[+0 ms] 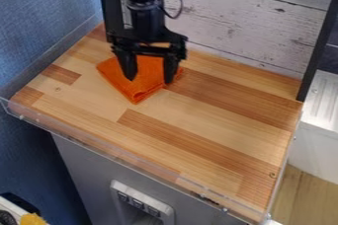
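My gripper is to close its fingers and press them down on the middle of the folded orange cloth (138,90) next, so that it can slide the cloth across the wooden surface.
The black gripper (150,77) hangs down over the upper left part of the wooden work surface, its two fingers apart with orange cloth visible between them. Under and around the fingers lies a folded orange cloth (138,90), one corner pointing toward the front edge. Part of the cloth is hidden behind the gripper. Whether the fingertips touch the cloth, I cannot tell.
The wooden surface (198,125) has a low clear rim (119,151) along its front. Behind it stands a white plank wall (244,21), with a dark post (318,46) at the right. A blue wall (39,31) borders the left.
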Robot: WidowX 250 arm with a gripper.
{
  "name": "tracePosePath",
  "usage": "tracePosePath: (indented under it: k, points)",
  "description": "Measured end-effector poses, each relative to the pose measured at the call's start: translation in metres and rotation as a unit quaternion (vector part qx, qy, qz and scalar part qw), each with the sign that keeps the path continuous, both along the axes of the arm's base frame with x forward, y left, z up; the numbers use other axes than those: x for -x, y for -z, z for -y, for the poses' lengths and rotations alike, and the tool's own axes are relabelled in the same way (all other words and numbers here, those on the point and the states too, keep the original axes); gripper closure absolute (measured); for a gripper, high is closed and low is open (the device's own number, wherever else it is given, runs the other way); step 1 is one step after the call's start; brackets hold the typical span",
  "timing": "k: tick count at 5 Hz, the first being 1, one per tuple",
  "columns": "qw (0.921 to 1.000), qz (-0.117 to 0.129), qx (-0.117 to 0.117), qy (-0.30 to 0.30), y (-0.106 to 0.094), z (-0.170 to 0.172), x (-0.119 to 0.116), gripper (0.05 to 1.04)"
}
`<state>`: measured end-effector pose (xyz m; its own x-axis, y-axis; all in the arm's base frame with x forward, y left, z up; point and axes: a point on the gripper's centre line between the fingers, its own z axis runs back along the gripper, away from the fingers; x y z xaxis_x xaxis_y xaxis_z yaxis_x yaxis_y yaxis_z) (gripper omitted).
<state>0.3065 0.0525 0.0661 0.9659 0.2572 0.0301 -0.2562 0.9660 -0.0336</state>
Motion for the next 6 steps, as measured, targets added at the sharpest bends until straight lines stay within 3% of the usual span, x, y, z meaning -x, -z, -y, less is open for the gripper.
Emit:
tracePosePath:
  k: [2, 6]
  points:
    - [0.9996, -0.005, -0.012, -0.023, 0.001, -0.027, -0.007, 0.084]
    - [0.9985, -0.028, -0.025, -0.04, 0.011, -0.026, -0.026, 0.084]
